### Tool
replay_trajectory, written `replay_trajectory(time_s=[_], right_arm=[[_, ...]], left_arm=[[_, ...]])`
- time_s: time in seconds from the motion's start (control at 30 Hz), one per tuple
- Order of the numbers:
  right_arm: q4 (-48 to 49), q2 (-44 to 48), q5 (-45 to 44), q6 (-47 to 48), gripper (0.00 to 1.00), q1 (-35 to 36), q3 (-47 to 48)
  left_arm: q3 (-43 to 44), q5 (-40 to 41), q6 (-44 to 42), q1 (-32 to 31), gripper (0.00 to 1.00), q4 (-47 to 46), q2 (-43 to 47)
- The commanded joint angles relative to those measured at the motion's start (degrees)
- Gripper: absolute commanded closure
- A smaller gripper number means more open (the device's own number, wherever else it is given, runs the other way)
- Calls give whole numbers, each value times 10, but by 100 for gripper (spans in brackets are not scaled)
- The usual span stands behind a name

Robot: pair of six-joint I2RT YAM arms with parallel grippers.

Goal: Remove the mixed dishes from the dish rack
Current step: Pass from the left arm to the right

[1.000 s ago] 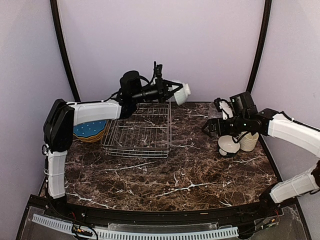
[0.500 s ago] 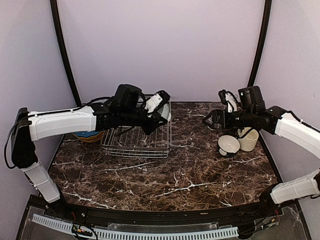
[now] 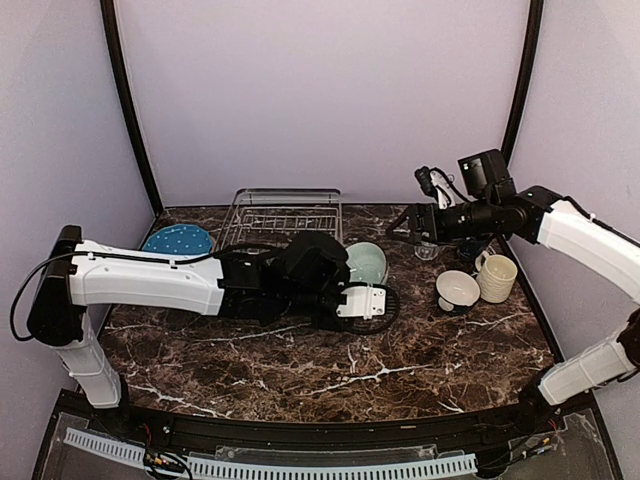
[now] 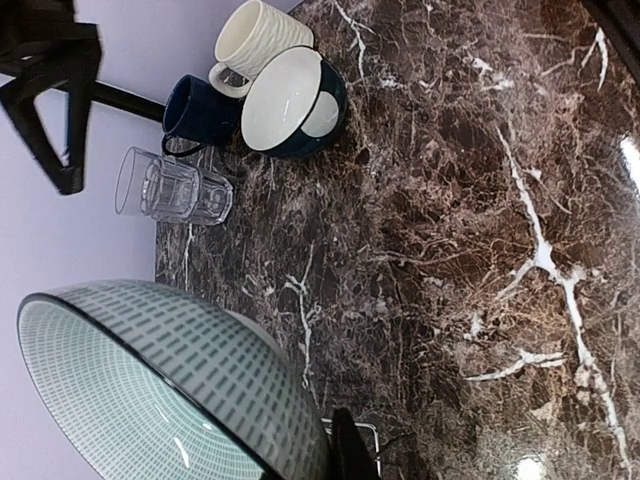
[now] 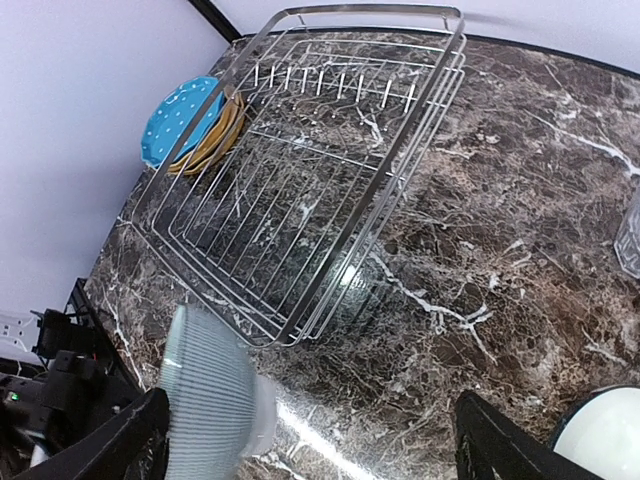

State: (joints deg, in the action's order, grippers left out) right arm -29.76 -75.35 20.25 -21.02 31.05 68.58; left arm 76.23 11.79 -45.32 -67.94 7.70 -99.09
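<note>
The pale green patterned bowl needs to go to the white bowl (image 3: 458, 288) among the unloaded dishes, so my right gripper will next grab it by its rim (image 3: 368, 244).
My left gripper (image 3: 364, 284) is shut on the rim of a pale green patterned bowl (image 3: 367, 262), holding it tilted just right of the dish rack (image 3: 280, 214). In the left wrist view the bowl (image 4: 150, 390) fills the lower left, with one dark finger (image 4: 350, 452) at its rim. The rack (image 5: 310, 190) looks empty. A blue dotted plate (image 3: 178, 240) and a yellow plate (image 5: 215, 140) lie left of it. My right gripper (image 3: 418, 217) is open and empty, hovering near the clear glasses (image 3: 426, 246), with its fingers (image 5: 130, 440) spread wide.
At the right stand a white bowl with a dark blue outside (image 3: 458, 288), a cream ribbed mug (image 3: 497, 277) and a dark blue mug (image 4: 200, 115). The clear glasses (image 4: 170, 188) stand behind them. Black frame posts rise at both back corners.
My left arm has swung the bowl from above the rack down and to the right. The rack has not moved. My right gripper has shifted slightly up and back.
</note>
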Motion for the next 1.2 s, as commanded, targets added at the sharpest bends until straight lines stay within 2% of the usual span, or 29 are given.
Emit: replay_trajectory(time_s=[0.0, 0.1, 0.2, 0.33, 0.53, 0.67, 0.8, 0.87, 0.9, 0.93, 0.97, 1.03, 1.17], right_arm=[[-55, 3, -22, 23, 6, 33, 45], [-87, -9, -54, 39, 8, 57, 62], [-142, -49, -106, 43, 9, 78, 79], [-167, -97, -144, 52, 15, 107, 93], [-181, -151, -187, 52, 35, 145, 122], [-191, -175, -245, 43, 58, 167, 139], [-183, -176, -261, 31, 97, 171, 140], [-167, -164, -274, 24, 100, 171, 126], [-160, -156, -280, 22, 100, 171, 120], [-154, -150, -284, 19, 100, 170, 114], [-149, -143, -286, 18, 100, 168, 111], [-141, -128, -286, 13, 100, 159, 101], [-113, -88, -257, 6, 100, 118, 59]], left_arm=[[40, 96, -95, -17, 99, 34, -40], [49, 115, -104, -21, 99, 37, -59], [59, 119, -110, -24, 99, 37, -66], [69, 119, -115, -27, 99, 43, -73], [75, 118, -116, -30, 99, 55, -80], [80, 122, -115, -32, 99, 64, -83], [96, 125, -95, -33, 99, 76, -86], [102, 118, -77, -33, 87, 89, -85], [103, 113, -62, -33, 74, 95, -83], [105, 96, -54, -33, 67, 105, -79], [104, 88, -43, -33, 52, 108, -75], [95, 62, -27, -32, 34, 110, -57], [65, 7, 2, -26, 13, 85, -18]])
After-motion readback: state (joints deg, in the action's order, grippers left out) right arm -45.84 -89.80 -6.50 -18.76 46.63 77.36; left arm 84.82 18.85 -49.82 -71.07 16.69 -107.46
